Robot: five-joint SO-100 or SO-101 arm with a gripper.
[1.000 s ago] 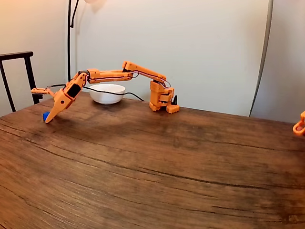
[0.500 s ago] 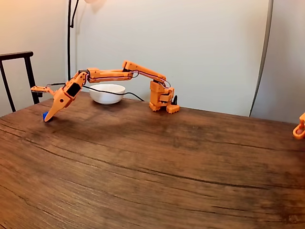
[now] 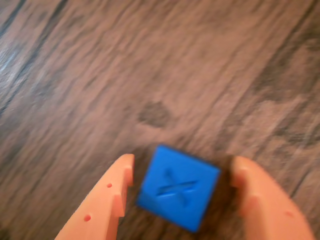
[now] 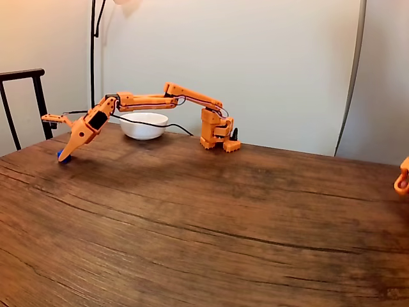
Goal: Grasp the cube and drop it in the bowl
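The blue cube should go in the bowl, so my gripper should next grab it by the opposite sides on either side of its X-marked top [image 3: 179,188].
In the wrist view the blue cube [image 3: 177,187] lies on the wooden table, an X pressed into its top face. My gripper [image 3: 182,162] is open and straddles it. The left orange finger [image 3: 107,200] is almost against the cube, and a dark gap separates the cube from the right finger [image 3: 260,200]. In the fixed view the gripper [image 4: 63,155] points down at the table's far left, and a sliver of the cube [image 4: 59,154] shows beside its tip. The white bowl [image 4: 144,125] stands behind the stretched arm, apart from the gripper.
The arm's orange base [image 4: 217,135] sits at the back of the table [image 4: 211,217], with a black cable running past the bowl. A dark chair back [image 4: 22,96] stands at the left. Another orange part [image 4: 402,179] pokes in at the right edge.
The gripper has shifted slightly around the cube, which shows less in the fixed view. The orange part at the right edge has dropped a little.
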